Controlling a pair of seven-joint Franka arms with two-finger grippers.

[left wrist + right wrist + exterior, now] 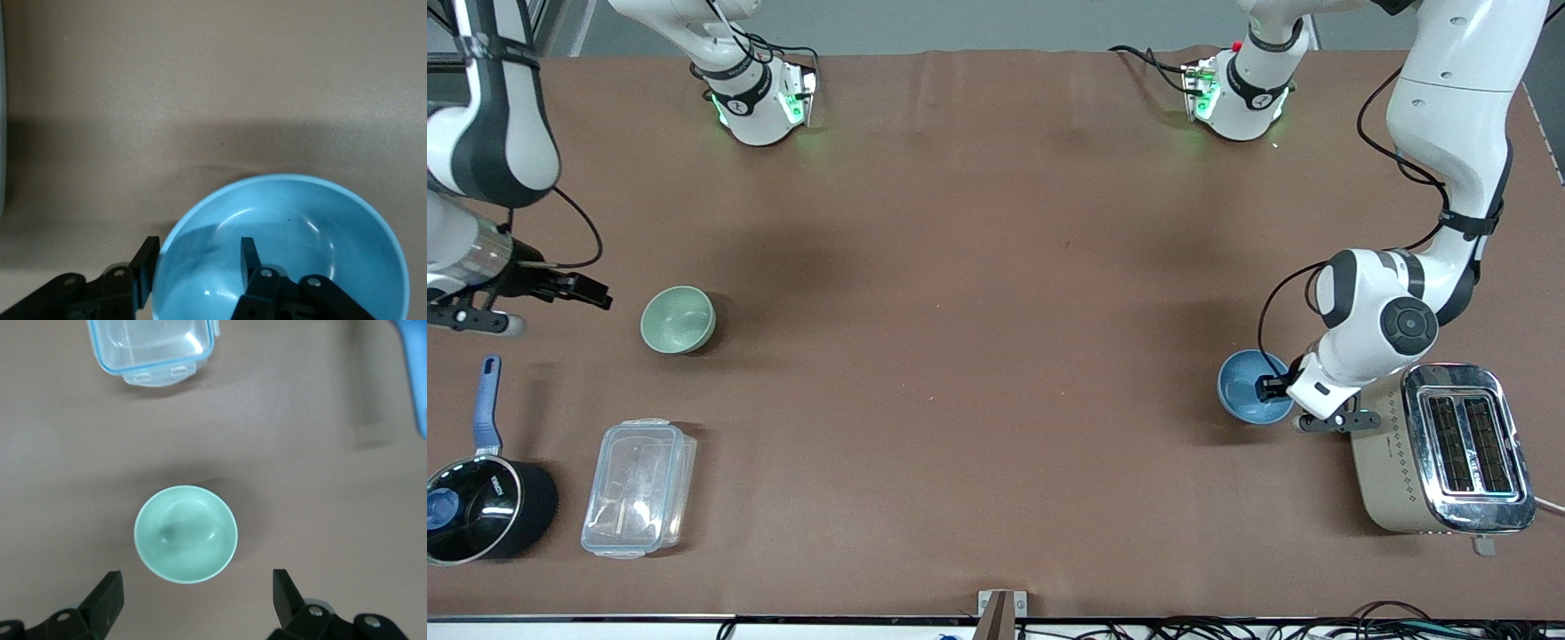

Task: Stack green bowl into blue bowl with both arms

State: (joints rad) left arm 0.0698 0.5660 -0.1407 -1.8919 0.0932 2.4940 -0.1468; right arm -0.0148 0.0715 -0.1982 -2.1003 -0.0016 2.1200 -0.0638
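Observation:
My right gripper pinches the green bowl's thin rim next, where inside and outside face each other, since the green bowl's round side slopes inward to its base.
The pale green bowl sits upright on the brown table toward the right arm's end. My right gripper hovers beside it, open and empty. In the right wrist view the green bowl lies just ahead of the wide-open right gripper, not between its fingers. The blue bowl sits toward the left arm's end, beside the toaster. My left gripper is low at its rim. In the left wrist view the left gripper is open and straddles the blue bowl's rim, one finger inside and one outside.
A clear plastic container and a black saucepan with a blue handle lie nearer the front camera than the green bowl. A cream and chrome toaster stands beside the blue bowl. The container also shows in the right wrist view.

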